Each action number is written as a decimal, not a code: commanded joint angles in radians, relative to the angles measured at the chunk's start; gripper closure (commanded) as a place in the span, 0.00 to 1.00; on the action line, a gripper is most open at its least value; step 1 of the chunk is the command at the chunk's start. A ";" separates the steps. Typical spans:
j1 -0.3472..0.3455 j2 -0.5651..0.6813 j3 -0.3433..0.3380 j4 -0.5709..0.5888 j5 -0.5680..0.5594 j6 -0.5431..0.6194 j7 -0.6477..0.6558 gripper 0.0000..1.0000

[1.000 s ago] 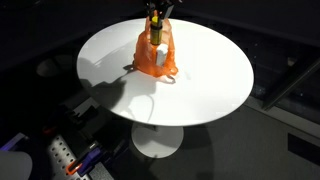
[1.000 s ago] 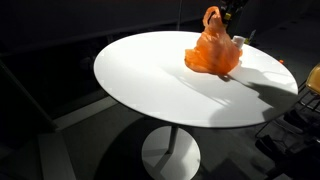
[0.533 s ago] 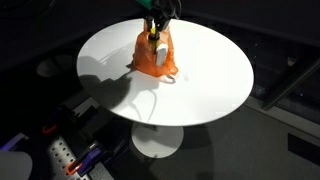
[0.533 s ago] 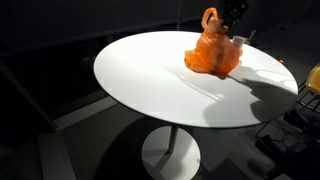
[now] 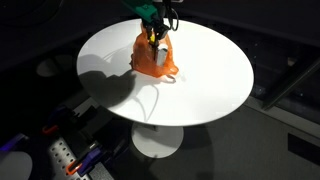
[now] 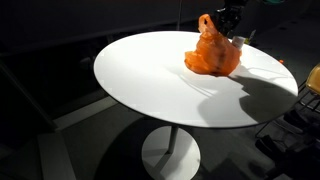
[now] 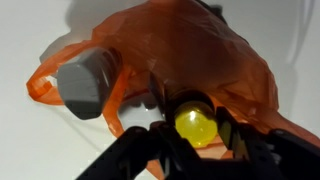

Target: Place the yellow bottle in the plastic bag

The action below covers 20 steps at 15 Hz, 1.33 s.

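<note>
The bottle's yellow cap [image 5: 154,38] [image 7: 196,126] is below the tops of the handles and within the orange bag's sides. The bottle would rest inside if I opened now, so my gripper needs to open now.
An orange plastic bag [image 5: 154,58] sits on the far part of the round white table [image 5: 215,70]; it also shows in the exterior view from the other side [image 6: 212,55] and in the wrist view [image 7: 200,50]. My gripper [image 5: 154,30] hangs straight down over the bag's mouth, shut on the yellow bottle [image 7: 194,122]. In the wrist view the bottle's round yellow top sits between my two black fingers [image 7: 236,132], just above the bag's opening. In an exterior view [image 6: 228,20] the gripper stands at the bag's top and the bottle is hidden.
A grey cylinder-shaped object [image 7: 85,82] lies inside the bag near its handle loop. The table [image 6: 150,80] stands on a single pedestal. Dark floor and equipment [image 5: 60,155] surround it.
My gripper has come down with the yellow bottle toward the bag's mouth. Less of the bottle shows above the bag now. The bag has not moved.
</note>
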 commanded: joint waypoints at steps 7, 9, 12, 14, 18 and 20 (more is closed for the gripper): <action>-0.009 -0.033 -0.001 0.002 -0.014 -0.033 -0.003 0.00; -0.010 -0.055 -0.016 -0.002 -0.038 -0.064 0.009 0.00; -0.012 -0.097 -0.049 -0.013 -0.104 -0.098 0.027 0.00; -0.017 -0.126 -0.078 -0.018 -0.166 -0.113 0.043 0.00; -0.037 -0.180 -0.113 -0.016 -0.235 -0.163 0.053 0.00; -0.048 -0.200 -0.121 -0.015 -0.251 -0.181 0.052 0.00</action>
